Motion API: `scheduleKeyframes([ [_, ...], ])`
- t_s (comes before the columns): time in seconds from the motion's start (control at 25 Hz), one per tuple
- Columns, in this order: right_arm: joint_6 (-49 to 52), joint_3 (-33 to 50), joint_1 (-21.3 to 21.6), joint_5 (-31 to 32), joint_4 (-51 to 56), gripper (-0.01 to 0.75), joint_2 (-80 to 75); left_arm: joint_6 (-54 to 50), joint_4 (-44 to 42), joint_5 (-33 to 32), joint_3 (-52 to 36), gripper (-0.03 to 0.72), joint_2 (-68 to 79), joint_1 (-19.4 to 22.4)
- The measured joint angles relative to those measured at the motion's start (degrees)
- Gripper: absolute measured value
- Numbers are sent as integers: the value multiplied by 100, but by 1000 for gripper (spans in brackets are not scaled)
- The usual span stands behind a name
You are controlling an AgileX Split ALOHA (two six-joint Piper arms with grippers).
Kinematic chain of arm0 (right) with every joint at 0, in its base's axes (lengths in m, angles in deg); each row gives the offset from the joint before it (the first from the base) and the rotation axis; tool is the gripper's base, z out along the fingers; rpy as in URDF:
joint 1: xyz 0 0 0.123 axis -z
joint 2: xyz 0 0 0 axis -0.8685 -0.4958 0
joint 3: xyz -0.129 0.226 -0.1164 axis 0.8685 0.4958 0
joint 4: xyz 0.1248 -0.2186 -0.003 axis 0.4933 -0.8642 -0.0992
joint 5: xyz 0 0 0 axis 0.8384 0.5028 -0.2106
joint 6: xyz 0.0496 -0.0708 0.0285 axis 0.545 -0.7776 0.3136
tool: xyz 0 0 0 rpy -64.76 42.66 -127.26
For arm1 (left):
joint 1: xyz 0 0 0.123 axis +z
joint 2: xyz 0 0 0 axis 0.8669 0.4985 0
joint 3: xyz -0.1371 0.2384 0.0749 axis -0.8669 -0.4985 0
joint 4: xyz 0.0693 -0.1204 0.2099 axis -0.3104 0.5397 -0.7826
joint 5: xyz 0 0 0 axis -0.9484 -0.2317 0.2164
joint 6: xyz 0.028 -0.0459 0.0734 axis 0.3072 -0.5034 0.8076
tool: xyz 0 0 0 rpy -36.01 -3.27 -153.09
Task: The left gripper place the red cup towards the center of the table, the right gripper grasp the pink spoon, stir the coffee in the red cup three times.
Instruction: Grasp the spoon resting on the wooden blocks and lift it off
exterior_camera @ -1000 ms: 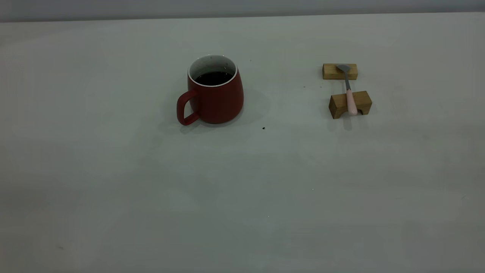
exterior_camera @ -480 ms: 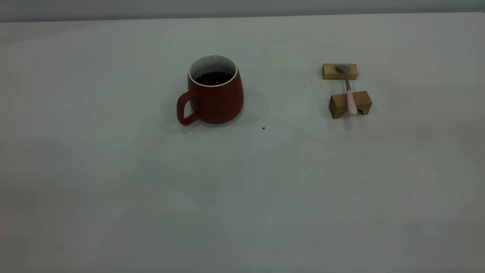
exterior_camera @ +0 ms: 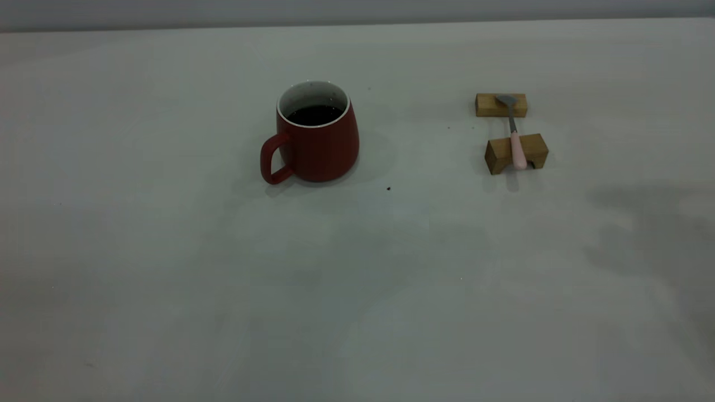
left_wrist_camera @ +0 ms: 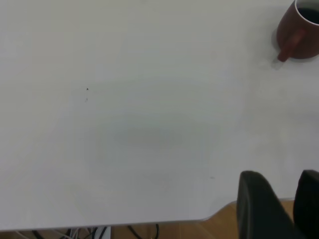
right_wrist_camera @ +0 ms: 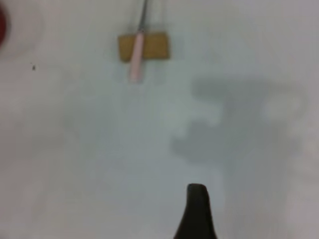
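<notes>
Next, my right gripper grabs the pink spoon by its pink handle (exterior_camera: 518, 152). This leaves the pink spoon's metal bowl (exterior_camera: 507, 100) free to stir the coffee.
The red cup (exterior_camera: 315, 139) stands upright on the table (exterior_camera: 167, 268), handle toward the front left, with dark coffee (exterior_camera: 315, 115) inside. The pink spoon (exterior_camera: 515, 139) lies across two wooden blocks to the cup's right, its bowl on the far block. Neither gripper shows in the exterior view. In the left wrist view the left gripper (left_wrist_camera: 291, 191) hangs over the table's edge, nearly shut and holding nothing, far from the red cup (left_wrist_camera: 299, 32). In the right wrist view the right gripper (right_wrist_camera: 197, 204) is well short of the pink spoon (right_wrist_camera: 137, 59).
The spoon's handle rests on a notched wooden block (exterior_camera: 530, 152) and its bowl on a flat wooden block (exterior_camera: 489, 105). A small dark speck (exterior_camera: 389, 188) lies near the cup. A grey shadow (exterior_camera: 648, 234) falls on the table's right side.
A dark shadow has spread over the table's right side in the exterior view. The cup and the spoon have not moved.
</notes>
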Motion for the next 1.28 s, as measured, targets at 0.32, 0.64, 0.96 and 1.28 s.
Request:
scheduleKeyframes([
  [0.32, 76, -1605, -739, -5, 17, 701, -2725, 7, 0, 0, 0, 247, 0, 0],
  [0.64, 143, -2842, -957, 316, -82, 701, -4318, 7, 0, 0, 0, 247, 0, 0],
  [0.96, 202, -2940, -1094, -15, 0, 698, -4601, 7, 0, 0, 0, 247, 0, 0],
  [1.28, 364, -2940, -1185, -240, 89, 689, -4923, 41, 0, 0, 0, 247, 0, 0],
])
